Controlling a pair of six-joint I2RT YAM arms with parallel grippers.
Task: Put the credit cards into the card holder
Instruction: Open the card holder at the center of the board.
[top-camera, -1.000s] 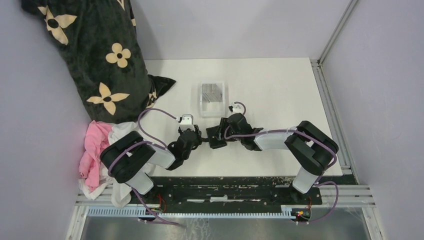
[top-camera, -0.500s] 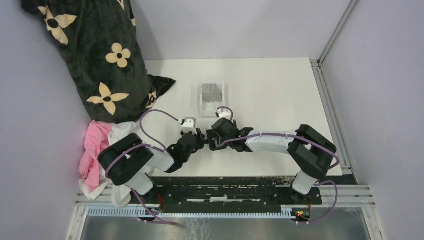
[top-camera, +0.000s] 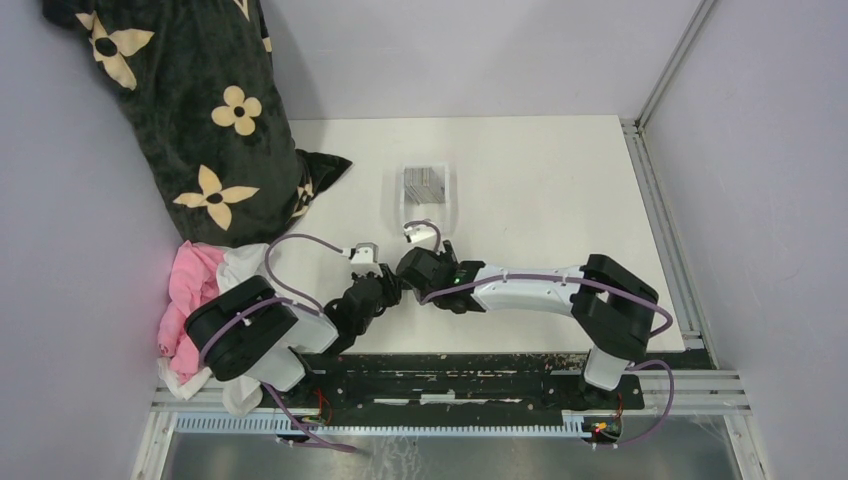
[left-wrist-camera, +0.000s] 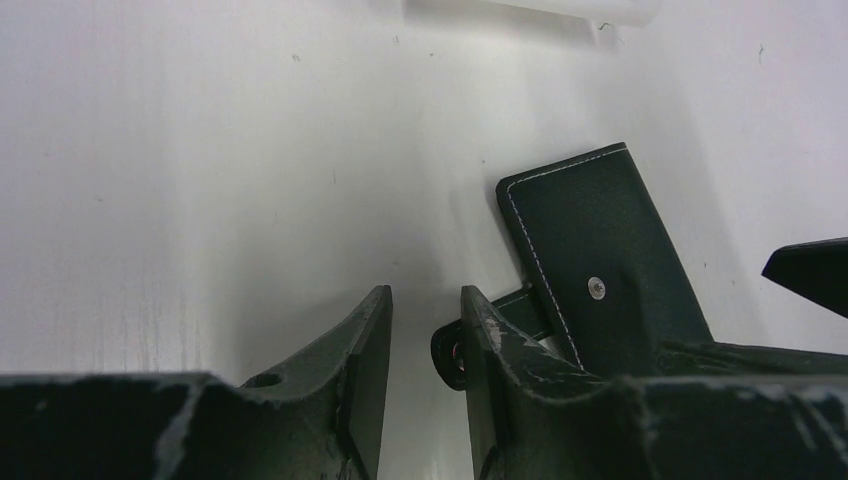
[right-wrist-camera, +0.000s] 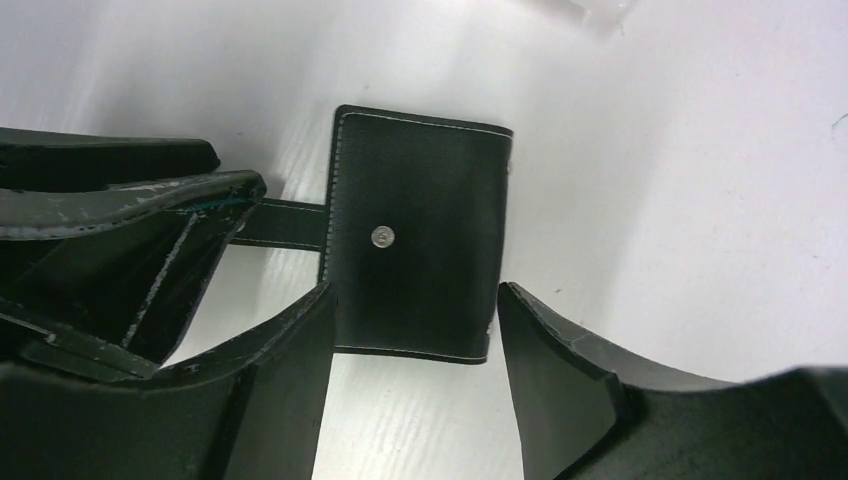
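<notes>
My right gripper grabs the card holder (right-wrist-camera: 415, 230) by its cover's edge beside the snap tab (right-wrist-camera: 285, 222) next, since that leaves the inside free to take credit cards.
The card holder (right-wrist-camera: 415, 230) is a black wallet lying shut on the white table, its snap tab (right-wrist-camera: 285, 222) stretched out to the left. It also shows in the left wrist view (left-wrist-camera: 600, 260). My right gripper (right-wrist-camera: 415, 330) is open, one finger on each side of the holder's near end. My left gripper (left-wrist-camera: 425, 320) is open by a narrow gap, and the tab's round end (left-wrist-camera: 448, 355) lies against its right finger. In the top view the two grippers, left (top-camera: 390, 290) and right (top-camera: 410, 270), meet and hide the holder. Several grey credit cards (top-camera: 424, 185) lie in a clear tray (top-camera: 405, 215) behind them.
A black cloth with cream flowers (top-camera: 200, 110) fills the back left. Pink and white cloths (top-camera: 195, 300) lie by the left arm's base. A metal rail (top-camera: 660, 200) runs along the table's right edge.
My right gripper has moved left and nearer, from beside the card holder to over it. My left gripper has drawn back slightly to the left. The holder has stayed about where it was.
</notes>
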